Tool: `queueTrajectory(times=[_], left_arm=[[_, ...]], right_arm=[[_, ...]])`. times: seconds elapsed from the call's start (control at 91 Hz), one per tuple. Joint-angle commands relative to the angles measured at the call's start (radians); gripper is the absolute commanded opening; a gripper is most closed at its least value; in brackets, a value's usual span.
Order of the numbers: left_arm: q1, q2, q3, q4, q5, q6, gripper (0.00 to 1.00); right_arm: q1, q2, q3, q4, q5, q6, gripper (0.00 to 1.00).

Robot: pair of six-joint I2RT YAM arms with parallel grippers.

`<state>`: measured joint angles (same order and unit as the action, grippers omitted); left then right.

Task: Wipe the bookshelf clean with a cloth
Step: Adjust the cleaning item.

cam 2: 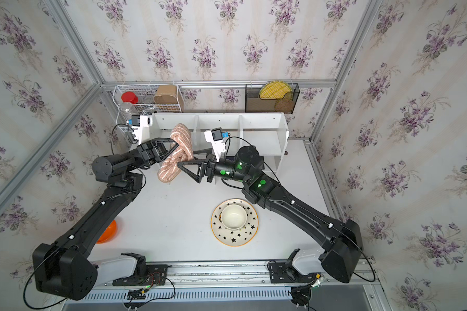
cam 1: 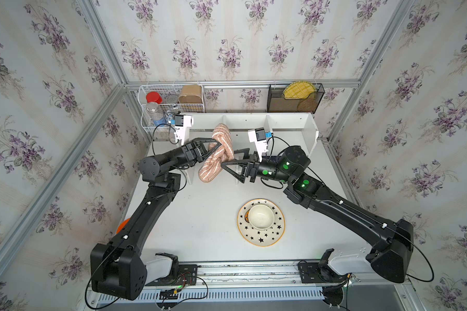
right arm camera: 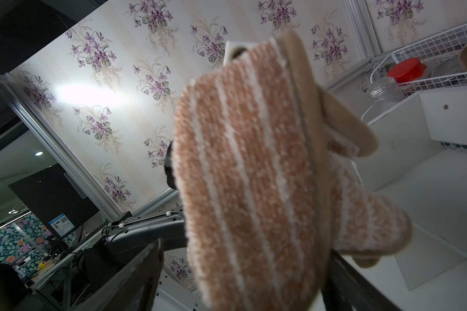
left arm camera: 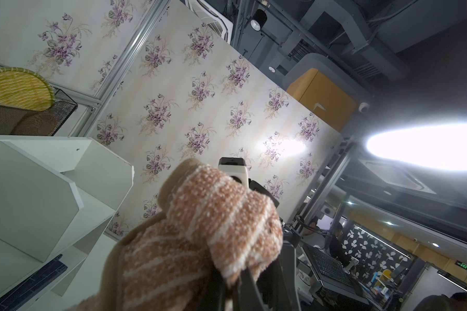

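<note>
My right gripper is to grab the middle of the twisted cloth next, opposite my left gripper, so both ends of the cloth stay free to wipe the bookshelf (cam 1: 289,126).
The cloth (cam 1: 222,140), pinkish-tan with thin white stripes, hangs twisted in the air in front of the white bookshelf (cam 1: 289,126), near its left compartment. My left gripper (cam 1: 219,146) reaches in from the left and is shut on a fold of the cloth (left arm camera: 200,237), as the left wrist view shows (left arm camera: 235,285). My right gripper (cam 1: 229,157) comes from the right and stands open, with its jaws wide on either side of the hanging cloth (right arm camera: 248,167). A gap shows beside the cloth at one finger (right arm camera: 140,269). Both top views show the same (cam 2: 182,140).
A star-patterned plate (cam 1: 260,238) with a white bowl (cam 1: 261,216) on it sits on the table in front. An orange bowl (cam 2: 108,231) lies under the left arm. Behind the bookshelf hang a white wire basket (cam 1: 170,99) and a black mesh rack (cam 1: 294,99).
</note>
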<state>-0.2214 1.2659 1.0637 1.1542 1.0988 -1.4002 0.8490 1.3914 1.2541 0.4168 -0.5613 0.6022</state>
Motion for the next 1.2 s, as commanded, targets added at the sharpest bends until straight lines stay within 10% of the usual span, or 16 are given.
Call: queueTrajectory(times=[0.0,0.231,0.385,0.648,0.901,1.187], left_arm=[[-0.007,-0.011,0.010,0.054,-0.007,-0.015,0.00],[-0.013,-0.034,-0.012,-0.030,0.003,0.045,0.00],[-0.012,-0.059,-0.026,-0.177,-0.015,0.152,0.00],[0.031,-0.154,0.093,-0.808,-0.184,0.618,0.42],[0.125,-0.155,0.318,-1.578,-0.888,0.957,0.69],[0.231,-0.138,0.170,-1.478,-0.754,0.957,0.79]], right_arm=[[0.001,0.027,0.019,0.077,0.010,0.002,0.93],[0.001,0.057,0.068,0.128,-0.011,0.031,0.61],[0.002,0.023,0.047,0.133,0.003,0.025,0.01],[0.000,-0.149,-0.074,-0.013,0.191,-0.035,0.00],[-0.023,-0.388,-0.085,-0.446,0.630,-0.202,0.00],[-0.212,-0.409,0.061,-0.863,0.799,-0.295,0.00]])
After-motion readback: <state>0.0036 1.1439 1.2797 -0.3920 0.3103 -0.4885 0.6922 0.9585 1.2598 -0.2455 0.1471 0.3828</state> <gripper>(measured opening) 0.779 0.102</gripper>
